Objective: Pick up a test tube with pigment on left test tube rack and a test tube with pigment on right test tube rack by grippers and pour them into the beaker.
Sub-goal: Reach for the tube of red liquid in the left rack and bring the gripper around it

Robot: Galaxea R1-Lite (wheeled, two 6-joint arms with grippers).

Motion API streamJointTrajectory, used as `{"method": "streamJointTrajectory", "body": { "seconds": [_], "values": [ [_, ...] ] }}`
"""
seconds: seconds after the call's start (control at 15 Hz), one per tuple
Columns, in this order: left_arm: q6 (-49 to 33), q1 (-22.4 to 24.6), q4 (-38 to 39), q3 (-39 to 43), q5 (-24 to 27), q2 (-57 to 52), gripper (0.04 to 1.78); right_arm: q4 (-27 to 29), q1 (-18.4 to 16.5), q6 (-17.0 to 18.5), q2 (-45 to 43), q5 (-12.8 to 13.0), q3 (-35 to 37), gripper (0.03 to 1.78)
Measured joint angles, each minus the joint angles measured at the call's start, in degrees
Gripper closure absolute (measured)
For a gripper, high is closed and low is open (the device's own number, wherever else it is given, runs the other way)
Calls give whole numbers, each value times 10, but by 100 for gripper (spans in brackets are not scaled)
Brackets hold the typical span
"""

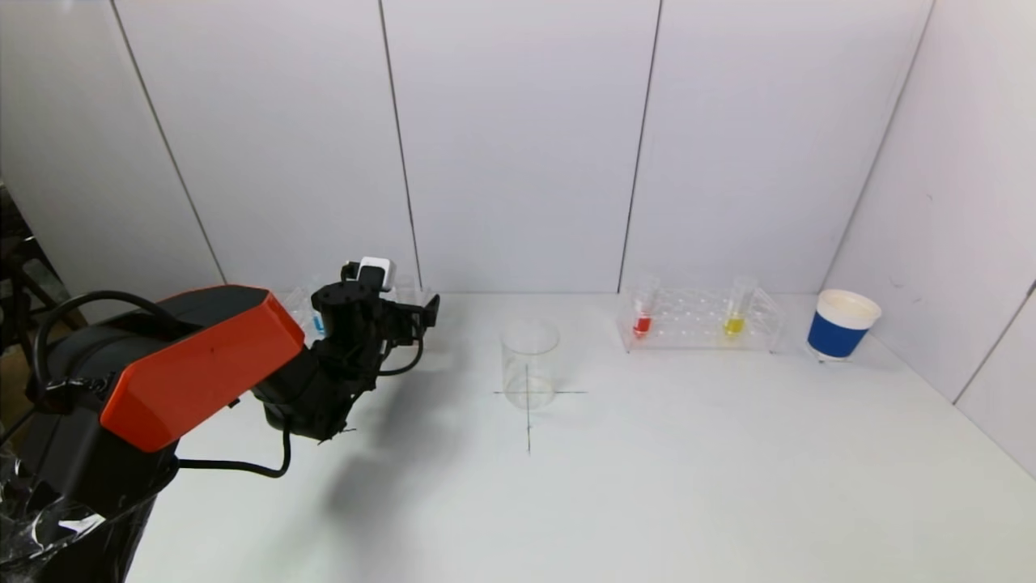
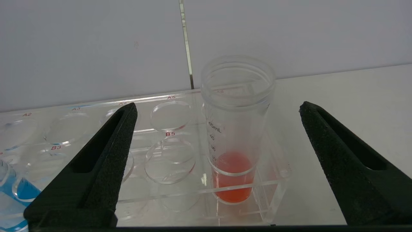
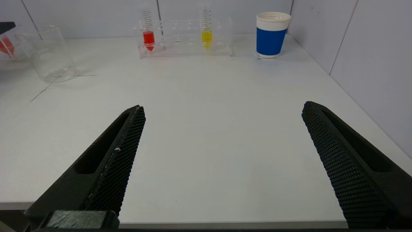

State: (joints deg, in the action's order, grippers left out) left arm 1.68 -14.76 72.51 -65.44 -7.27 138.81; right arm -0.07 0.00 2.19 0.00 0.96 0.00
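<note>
The rack surrounds the test tube's lower half, so my left gripper should next grab the bare upper part below its rim (image 2: pixel 237 116).
My left gripper (image 1: pixel 409 312) is open at the left test tube rack (image 2: pixel 170 133), far left on the table. In the left wrist view its jaws (image 2: pixel 218 106) stand wide on either side of a clear tube with red pigment (image 2: pixel 236 135), upright in the rack's end hole, not touching it. A tube with blue pigment (image 2: pixel 19 190) stands farther along that rack and shows in the head view (image 1: pixel 317 324). The empty glass beaker (image 1: pixel 530 363) stands mid-table on a pencil cross. The right rack (image 1: pixel 688 324) holds a red tube (image 1: pixel 643 317) and a yellow tube (image 1: pixel 735 316). My right gripper (image 3: pixel 223 106) is open and empty above the table's front edge, out of the head view.
A blue and white paper cup (image 1: pixel 842 324) stands right of the right rack, near the side wall. White wall panels close the back and right of the table. The right wrist view shows the beaker (image 3: pixel 48 54), right rack (image 3: pixel 186 38) and cup (image 3: pixel 272 35) far off.
</note>
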Motion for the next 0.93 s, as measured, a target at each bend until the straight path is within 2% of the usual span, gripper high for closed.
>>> {"method": "streamJointTrajectory", "body": {
  "seconds": [0.93],
  "values": [
    [7,-6,5,13,-1,-19,6,0,0,0,0,0,0,4]
  ]
}}
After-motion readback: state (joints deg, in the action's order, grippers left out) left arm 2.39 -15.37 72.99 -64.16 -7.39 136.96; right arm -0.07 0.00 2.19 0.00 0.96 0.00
